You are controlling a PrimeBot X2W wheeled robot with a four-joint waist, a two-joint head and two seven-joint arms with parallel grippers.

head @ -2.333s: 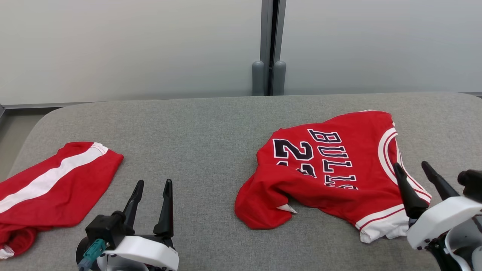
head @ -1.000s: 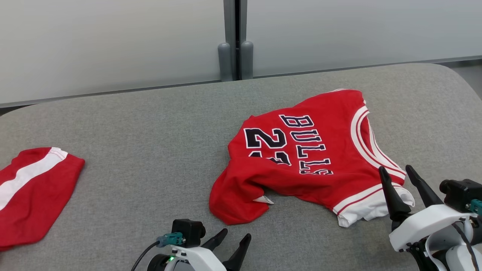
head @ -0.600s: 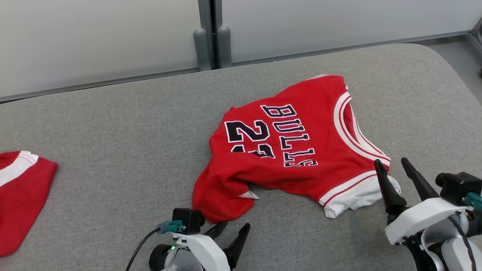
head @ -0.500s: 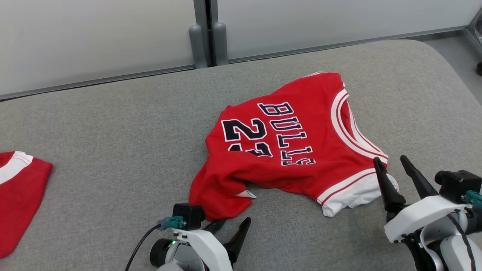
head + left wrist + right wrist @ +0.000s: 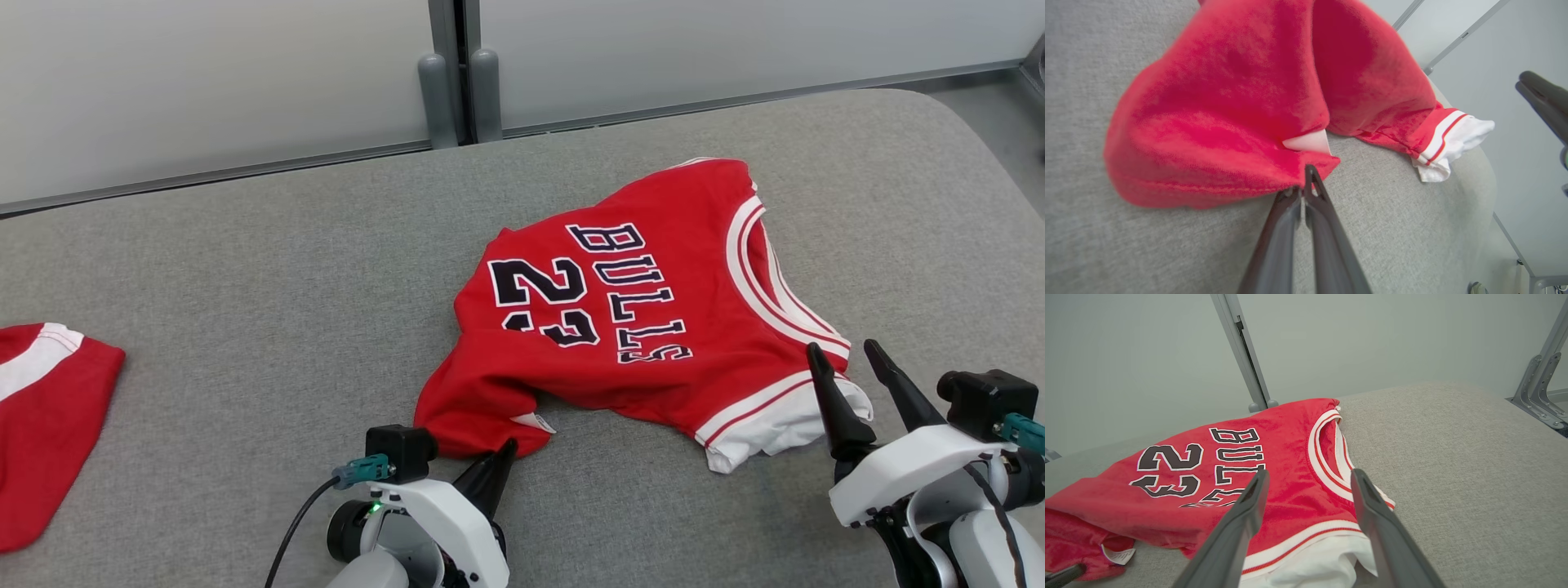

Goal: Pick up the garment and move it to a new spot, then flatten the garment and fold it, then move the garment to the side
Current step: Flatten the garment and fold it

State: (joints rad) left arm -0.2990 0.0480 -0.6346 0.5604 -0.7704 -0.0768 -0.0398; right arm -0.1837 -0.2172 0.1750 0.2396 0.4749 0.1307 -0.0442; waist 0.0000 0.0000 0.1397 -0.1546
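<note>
My right gripper picks up the garment by its white sleeve edge (image 5: 850, 403) (image 5: 1350, 558) next, as that edge puffs up in folds while the red chest beside it lies smoother.
The garment (image 5: 637, 327) is a red jersey with white trim and dark lettering, lying crumpled on the grey padded table (image 5: 245, 269). My left gripper (image 5: 502, 451) is at its near left corner. In the left wrist view the two fingers are pressed together on the red hem (image 5: 1229, 102), just below a white label (image 5: 1308, 143), so the left gripper (image 5: 1306, 179) is shut on the cloth. My right gripper (image 5: 839, 349) stands open at the garment's white-banded right end. In the right wrist view the right gripper (image 5: 1310, 473) has the red and white trim (image 5: 1323, 535) between and below its fingers.
Another red cloth with a white stripe (image 5: 41, 408) lies at the table's left edge. Two grey posts (image 5: 453, 82) stand against the pale wall behind. The table's rounded corner (image 5: 971, 139) is at the far right, with metal brackets (image 5: 1539, 396) beyond it.
The left gripper's fingers, apart half a second ago, have come together on the garment's near hem. The right gripper has stayed open but has moved lower. The camera has shifted slightly.
</note>
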